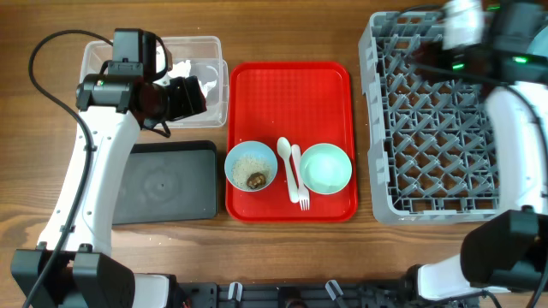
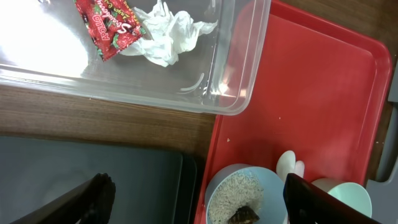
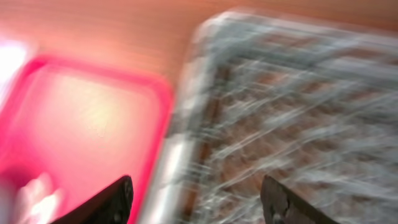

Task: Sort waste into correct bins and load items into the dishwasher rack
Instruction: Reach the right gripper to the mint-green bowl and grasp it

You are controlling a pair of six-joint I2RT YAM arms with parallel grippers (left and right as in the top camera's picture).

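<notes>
To load the empty bowl [image 1: 325, 168] into the rack [image 1: 437, 128], my right gripper will next grab one edge of the bowl's rim, leaving its base free.
A red wrapper [image 2: 109, 25] and crumpled white tissue [image 2: 168, 34] lie in the clear tub [image 1: 210, 47], which appears in the left wrist view too [image 2: 249, 74]. My left gripper [image 1: 195, 92] hovers over the tub's right end, open and empty [image 2: 199, 205]. On the red tray [image 1: 291, 94], a pale blue bowl [image 1: 251, 166] holds rice crumbs and a brown bit [image 2: 244, 214]. Next to it are a white spoon [image 1: 285, 158], a fork [image 1: 300, 180] and an empty bowl [image 1: 325, 168]. My right gripper [image 1: 419, 58] is open over the grey rack [image 1: 437, 128]; its view is blurred [image 3: 196, 202].
The black tray [image 1: 167, 180] sits in front of the clear tub, left of the red tray. The rack fills the table's right side, close to the red tray's right edge [image 3: 155, 124]. Both arm bases stand at the near table edge.
</notes>
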